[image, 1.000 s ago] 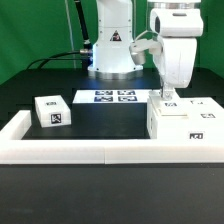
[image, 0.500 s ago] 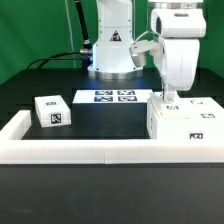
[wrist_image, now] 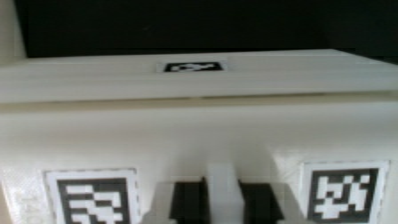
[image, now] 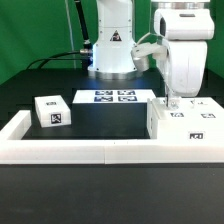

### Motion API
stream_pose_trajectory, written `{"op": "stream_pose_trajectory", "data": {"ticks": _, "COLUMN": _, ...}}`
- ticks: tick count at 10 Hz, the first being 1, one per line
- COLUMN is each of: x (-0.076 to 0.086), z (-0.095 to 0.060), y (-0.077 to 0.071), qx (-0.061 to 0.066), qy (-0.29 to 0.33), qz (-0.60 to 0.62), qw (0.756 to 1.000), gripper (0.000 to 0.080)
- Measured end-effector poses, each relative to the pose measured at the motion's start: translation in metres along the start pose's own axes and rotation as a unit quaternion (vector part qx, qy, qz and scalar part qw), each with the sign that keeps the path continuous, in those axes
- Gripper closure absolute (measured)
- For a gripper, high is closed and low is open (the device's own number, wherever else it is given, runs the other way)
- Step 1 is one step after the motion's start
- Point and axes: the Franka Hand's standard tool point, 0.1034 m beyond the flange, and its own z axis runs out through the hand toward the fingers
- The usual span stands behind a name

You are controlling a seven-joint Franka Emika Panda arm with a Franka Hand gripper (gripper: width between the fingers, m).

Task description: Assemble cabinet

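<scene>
The cabinet (image: 186,122) lies flat on the tabletop with its lower edge along the low bar (image: 120,150), so my gripper releases it next.
The cabinet (image: 186,122), a large white box with square tags, stands on the exterior view's right against the low rail. My gripper (image: 174,101) points straight down onto its top near the back. In the wrist view the cabinet's white tagged top (wrist_image: 196,115) fills most of the picture, with a dark band above it. The two dark fingers of my gripper (wrist_image: 217,202) stand close together with a thin white strip of the cabinet between them. A small white tagged block (image: 52,111) lies alone on the exterior view's left, far from the gripper.
The marker board (image: 113,97) lies flat at the back middle, in front of the robot's base (image: 112,50). A low white rail (image: 70,150) borders the table's front and left side. Black table shows between the block and the cabinet.
The arm and gripper have shifted a little toward the exterior view's right over the cabinet's top. The cabinet and the small block have not moved.
</scene>
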Motion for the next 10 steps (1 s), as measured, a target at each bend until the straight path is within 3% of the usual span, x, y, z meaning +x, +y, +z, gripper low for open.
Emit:
{"op": "stream_pose_trajectory", "data": {"ticks": 3, "x": -0.001, "z": 0.000, "y": 0.001, "qx": 0.020, "qy": -0.006, "qz": -0.009, "qw": 1.000, "gripper": 0.0729}}
{"op": "stream_pose_trajectory", "data": {"ticks": 6, "x": -0.001, "z": 0.000, "y": 0.001, "qx": 0.021, "qy": -0.008, "qz": -0.012, "qw": 1.000, "gripper": 0.0729}}
{"op": "stream_pose_trajectory", "data": {"ticks": 7, "x": 0.000, "z": 0.000, "y": -0.001, "qx": 0.021, "qy": -0.008, "qz": -0.013, "qw": 1.000, "gripper": 0.0630}}
{"op": "stream_pose_trajectory", "data": {"ticks": 8, "x": -0.002, "z": 0.000, "y": -0.003, "qx": 0.020, "qy": -0.008, "qz": -0.011, "qw": 1.000, "gripper": 0.0630}}
{"op": "stream_pose_trajectory", "data": {"ticks": 9, "x": -0.004, "z": -0.001, "y": -0.007, "qx": 0.020, "qy": -0.009, "qz": -0.007, "qw": 1.000, "gripper": 0.0447}}
{"op": "stream_pose_trajectory", "data": {"ticks": 10, "x": -0.010, "z": -0.005, "y": -0.010, "qx": 0.010, "qy": -0.009, "qz": 0.005, "qw": 1.000, "gripper": 0.0447}}
